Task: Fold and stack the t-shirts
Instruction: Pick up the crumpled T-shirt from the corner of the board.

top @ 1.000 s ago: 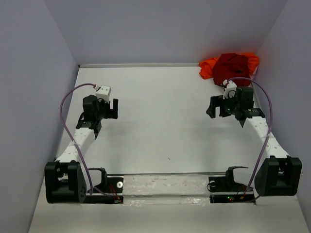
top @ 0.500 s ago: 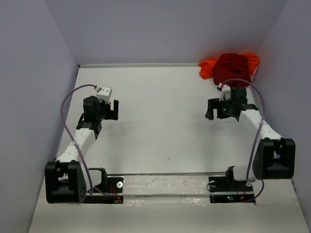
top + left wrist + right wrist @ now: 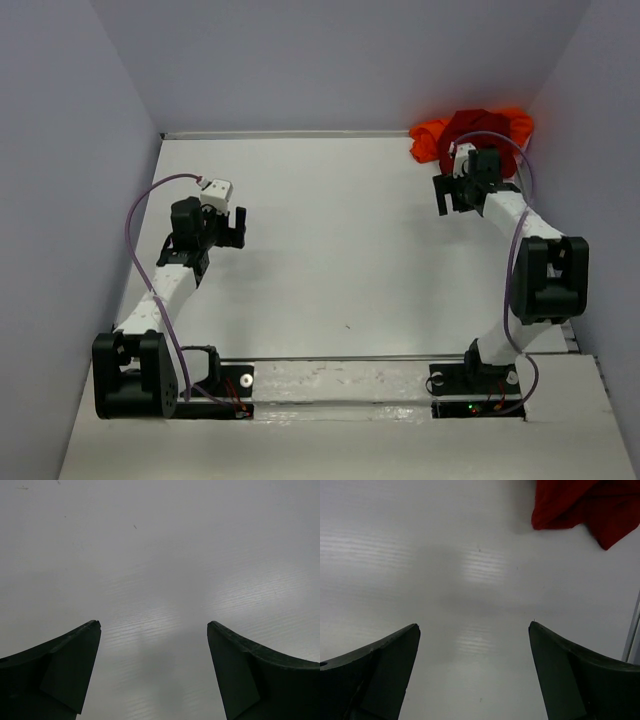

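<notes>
The right gripper reaches the dark crimson t-shirt next and grabs its near edge, leaving the orange t-shirt in place, to fold the crimson one alone.
The dark crimson t-shirt lies crumpled on top of the bright orange t-shirt in the far right corner of the table. My right gripper is open and empty, hovering over bare table just in front of and left of the pile. In the right wrist view the gripper is open over the table, and a crimson cloth edge shows at the top right, apart from the fingers. My left gripper is open and empty over the left middle of the table; the left wrist view shows only table.
The white table is walled in by grey panels on the left, back and right. A wall edge shows at the far right of the right wrist view. Both arm bases and a clear strip sit at the near edge.
My right arm has swung away, bringing its gripper close to the shirt pile. The left arm has barely moved. The shirts have not moved.
</notes>
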Available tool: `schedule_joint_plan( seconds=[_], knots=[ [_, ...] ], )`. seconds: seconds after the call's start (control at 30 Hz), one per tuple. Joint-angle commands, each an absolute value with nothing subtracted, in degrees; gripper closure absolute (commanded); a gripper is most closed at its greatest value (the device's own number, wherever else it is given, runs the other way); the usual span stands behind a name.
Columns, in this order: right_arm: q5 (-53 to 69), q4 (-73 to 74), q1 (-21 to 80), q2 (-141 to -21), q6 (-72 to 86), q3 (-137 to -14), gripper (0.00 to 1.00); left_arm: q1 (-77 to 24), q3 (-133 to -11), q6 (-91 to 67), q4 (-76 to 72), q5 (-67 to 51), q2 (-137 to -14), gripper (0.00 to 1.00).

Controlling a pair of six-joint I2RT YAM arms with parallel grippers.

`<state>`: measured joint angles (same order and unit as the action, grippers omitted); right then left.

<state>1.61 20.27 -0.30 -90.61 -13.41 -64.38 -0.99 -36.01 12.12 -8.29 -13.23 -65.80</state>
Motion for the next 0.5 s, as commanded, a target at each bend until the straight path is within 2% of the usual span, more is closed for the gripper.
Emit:
schedule_joint_plan(
  seconds=[0.0, 0.13, 0.47],
  knots=[
    [-6.76, 14.33, -1.14, -99.12, -15.73, -73.2, 0.05, -0.79, -35.33, 13.71, -9.49, -15.82, -63.9, 0.03],
    [-10.01, 13.62, -1.14, -110.18, -15.99, -80.76, 0.06, -0.79, -35.86, 14.41, -8.26, -15.56, -63.55, 0.03],
    [-12.48, 13.8, -3.69, -121.36, -16.78, -95.7, 0.07, -0.79, -35.95, 14.94, -7.82, -15.38, -64.51, 0.03]
  ],
)
